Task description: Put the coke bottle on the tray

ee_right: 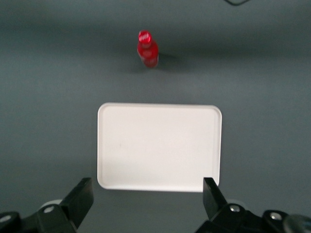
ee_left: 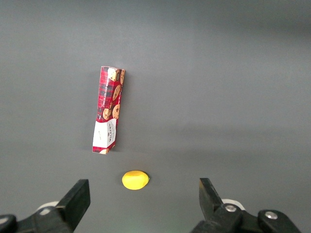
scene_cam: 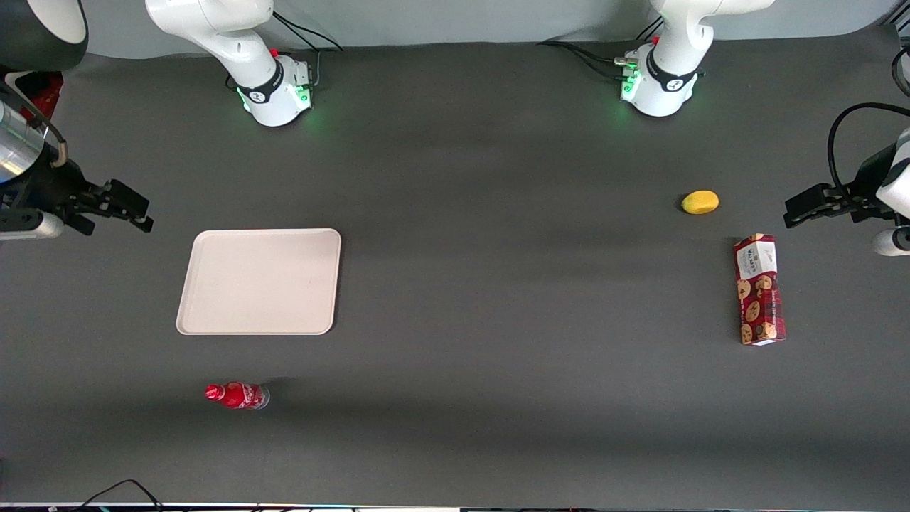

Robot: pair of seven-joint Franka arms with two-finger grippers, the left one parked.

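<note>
Next, the right gripper takes hold of the coke bottle by its red cap end (scene_cam: 215,392). Then the bottle goes onto the tray (scene_cam: 259,281).
The coke bottle (scene_cam: 237,396) is small and red with a red cap and stands on the dark table, nearer the front camera than the tray (scene_cam: 259,281). The tray is pale beige-pink, flat and bare. Both show in the right wrist view, the bottle (ee_right: 147,49) and the tray (ee_right: 159,146). My right gripper (scene_cam: 135,212) hangs open and empty above the table at the working arm's end, beside the tray's farther corner and well apart from the bottle. Its two black fingers (ee_right: 81,198) stand wide apart, with the gripper's centre (ee_right: 148,199) at the tray's edge.
A yellow lemon-like fruit (scene_cam: 700,202) and a red cookie-print box (scene_cam: 759,289) lie toward the parked arm's end of the table; both show in the left wrist view, the fruit (ee_left: 134,179) and the box (ee_left: 109,110). Cables run by the arm bases.
</note>
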